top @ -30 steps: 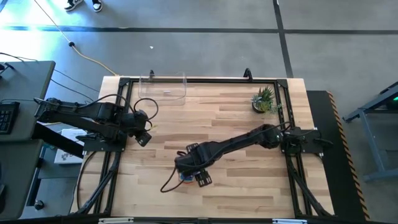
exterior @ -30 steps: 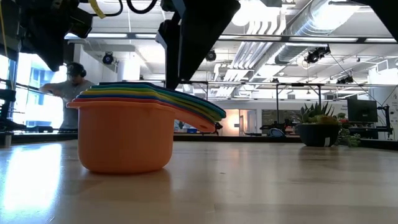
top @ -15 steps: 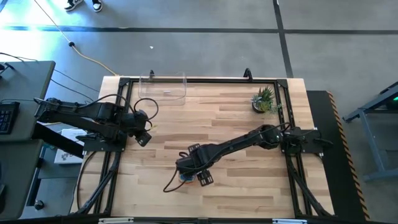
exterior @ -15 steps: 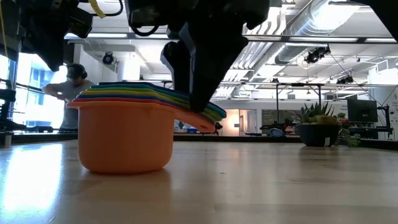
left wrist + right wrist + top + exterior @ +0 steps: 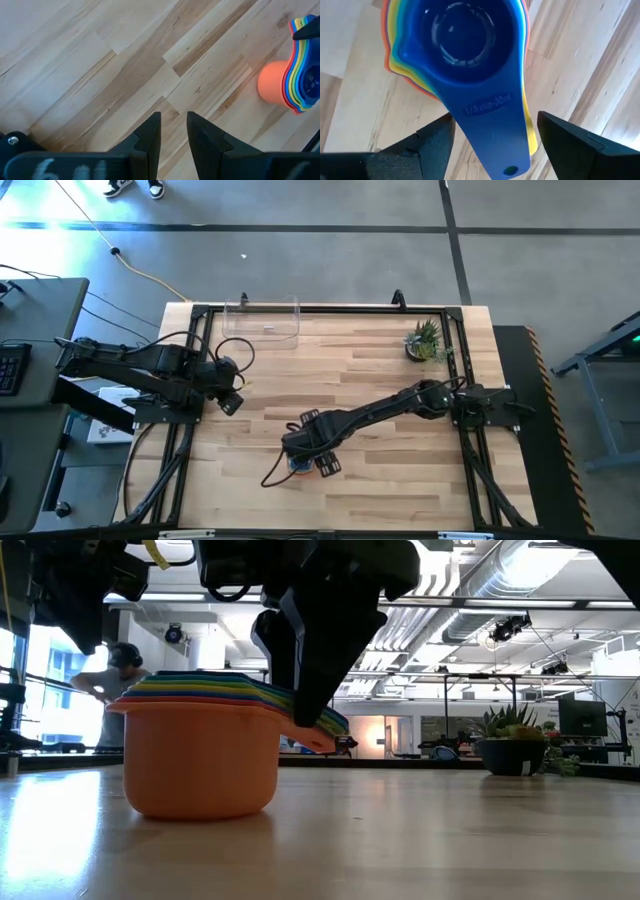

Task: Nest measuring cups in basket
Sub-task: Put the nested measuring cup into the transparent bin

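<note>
My right gripper's fingers are on either side of the blue handle and closing on the stack (image 5: 462, 45) now would catch it, so it is time to close.
The measuring cups (image 5: 297, 464) stand nested in one stack on the table near its front middle, resting on the orange outer cup's base (image 5: 200, 808). The blue cup (image 5: 462, 40) sits innermost on top. My right gripper (image 5: 320, 463) is low over the stack, open. Its fingers (image 5: 432, 145) stand on either side of the stacked handles (image 5: 492, 115). The clear basket (image 5: 262, 318) sits at the far edge. My left gripper (image 5: 232, 402) waits open near the left edge and sees the stack (image 5: 287, 82) from afar. My right gripper (image 5: 495, 145) comes from above, pointing down, with its fingers across the stacked handles (image 5: 320, 725) near their free end. The finger pads lie close beside the handles' edges; I cannot tell whether they touch. The stack stands upright on the table.
A small potted plant (image 5: 424, 340) stands near the far right corner. Bare wood (image 5: 380, 380) lies between the stack and the basket. Black frame rails (image 5: 330, 308) run along the table's edges. A person (image 5: 115, 680) shows in the room beyond.
My right gripper has come down over the stack's handles, its fingers now reaching to handle height. In the low view the handles' free end has shifted a little toward the cups' bodies.
</note>
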